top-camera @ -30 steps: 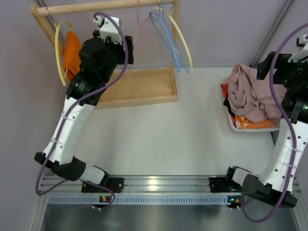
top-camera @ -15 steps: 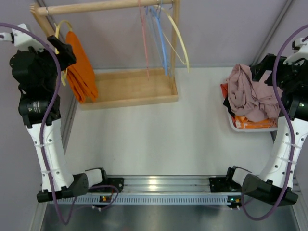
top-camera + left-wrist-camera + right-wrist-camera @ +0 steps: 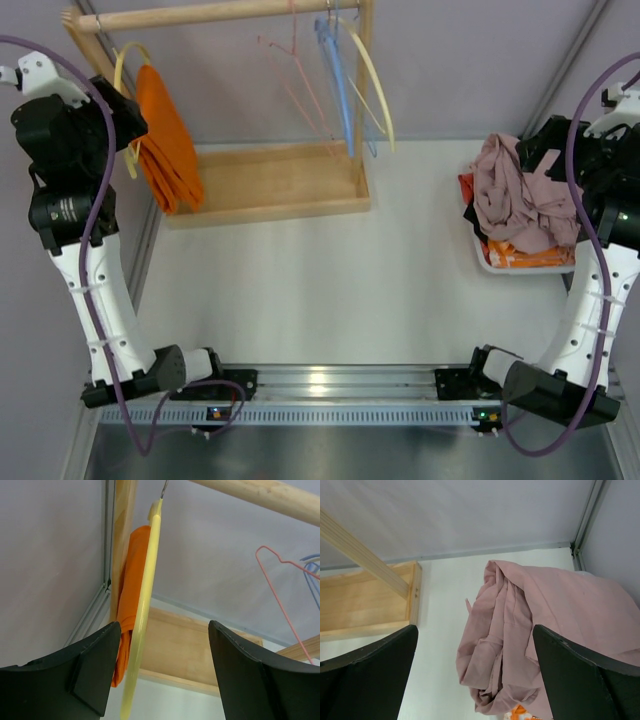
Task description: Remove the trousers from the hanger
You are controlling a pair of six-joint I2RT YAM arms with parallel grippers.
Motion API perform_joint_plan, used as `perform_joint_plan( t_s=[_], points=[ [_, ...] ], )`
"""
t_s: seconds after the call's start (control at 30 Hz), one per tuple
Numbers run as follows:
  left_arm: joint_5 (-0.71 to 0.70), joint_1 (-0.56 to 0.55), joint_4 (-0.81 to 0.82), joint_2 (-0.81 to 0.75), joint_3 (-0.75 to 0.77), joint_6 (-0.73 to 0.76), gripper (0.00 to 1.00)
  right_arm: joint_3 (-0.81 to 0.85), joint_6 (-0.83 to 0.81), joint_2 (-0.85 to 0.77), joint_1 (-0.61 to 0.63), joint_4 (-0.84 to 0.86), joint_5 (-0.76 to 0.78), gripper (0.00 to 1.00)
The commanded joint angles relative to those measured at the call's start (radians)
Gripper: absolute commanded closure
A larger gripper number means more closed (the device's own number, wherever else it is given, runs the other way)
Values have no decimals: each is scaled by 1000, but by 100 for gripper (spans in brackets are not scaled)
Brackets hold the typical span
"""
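Note:
My left gripper grabs the yellow hanger by its near arm (image 3: 119, 79) next, to leave the hook and orange trousers (image 3: 166, 130) free for removal.
Bright orange trousers (image 3: 166, 130) hang folded over a yellow hanger (image 3: 124, 100) at the left end of the wooden rail (image 3: 210, 14). My left gripper (image 3: 128, 118) is raised just left of them and is open. In the left wrist view, the yellow hanger (image 3: 142, 605) and the orange trousers (image 3: 129, 595) stand ahead between the fingers, close to the left finger (image 3: 95, 665); left gripper (image 3: 165, 630). Dusty pink trousers (image 3: 525, 190) lie heaped in the white tray (image 3: 482, 258) at the right. My right gripper (image 3: 548, 148) hovers open above that pink heap (image 3: 520, 630), holding nothing; right gripper (image 3: 475, 629).
The wooden rack has a boxed base (image 3: 270, 182) and an upright post (image 3: 364, 70). A pink wire hanger (image 3: 300, 70), blue hangers (image 3: 338, 80) and a second yellow hanger (image 3: 376, 80) hang bare near the post. Orange cloth (image 3: 525, 258) lies under the pink heap.
My left arm swung from the middle of the rack out to the far left, uncovering the orange trousers. The bare pink wire hanger is swinging. The right arm has barely moved.

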Motion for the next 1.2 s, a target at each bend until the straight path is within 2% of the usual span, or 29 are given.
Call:
perform_joint_plan(
  t_s=[0.0,0.37,0.63,0.9,1.03,1.17],
  points=[
    [5,7,-36,68,62,46,23,3,-19,-38,-15,50,-5,1],
    [40,8,-34,229,188,69,24,-23,-16,-50,-15,61,4,1],
    [54,8,-36,346,300,52,32,-57,-16,-60,-15,70,12,1],
    [71,7,-36,385,304,93,39,-66,-24,-60,-15,74,21,0],
    [53,7,-34,378,281,106,49,-72,-12,-60,-15,79,21,1],
    [56,7,-33,374,287,103,66,-88,-7,-67,-15,85,21,1]
  ],
)
